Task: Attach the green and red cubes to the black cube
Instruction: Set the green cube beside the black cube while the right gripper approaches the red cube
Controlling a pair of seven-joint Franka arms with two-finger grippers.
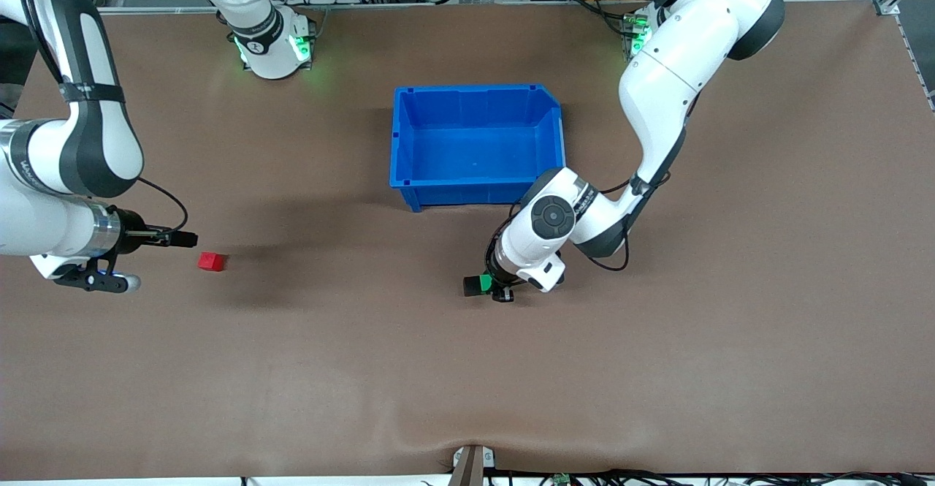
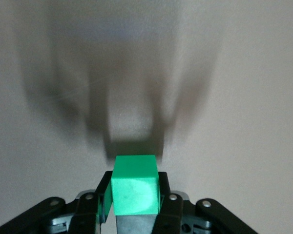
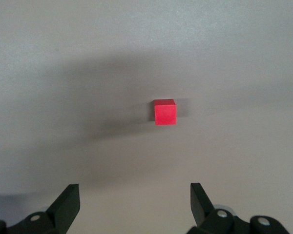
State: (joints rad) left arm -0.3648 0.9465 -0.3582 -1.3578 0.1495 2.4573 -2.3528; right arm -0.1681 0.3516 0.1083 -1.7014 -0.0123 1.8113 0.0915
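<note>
The left gripper needs to move the green cube [image 2: 136,156] about 3 cm toward the blue bin and about 1 cm up before it opens, because the green cube is not yet at the spot where it should be let go.
My left gripper [image 1: 488,283] [image 2: 135,195] is shut on the green cube [image 1: 485,281] [image 2: 135,184], low over the middle of the table. The black cube [image 1: 471,286] sits right against the green one, on the side toward the right arm's end. In the left wrist view only a dim dark patch shows past the green cube. The red cube [image 1: 212,261] [image 3: 165,112] lies alone on the table toward the right arm's end. My right gripper [image 1: 186,238] [image 3: 135,200] is open and empty, a short way from the red cube and pointing at it.
An empty blue bin [image 1: 475,91] stands mid-table, farther from the front camera than the black cube. Brown tabletop stretches around the cubes. A small bracket [image 1: 471,464] sits at the table's near edge.
</note>
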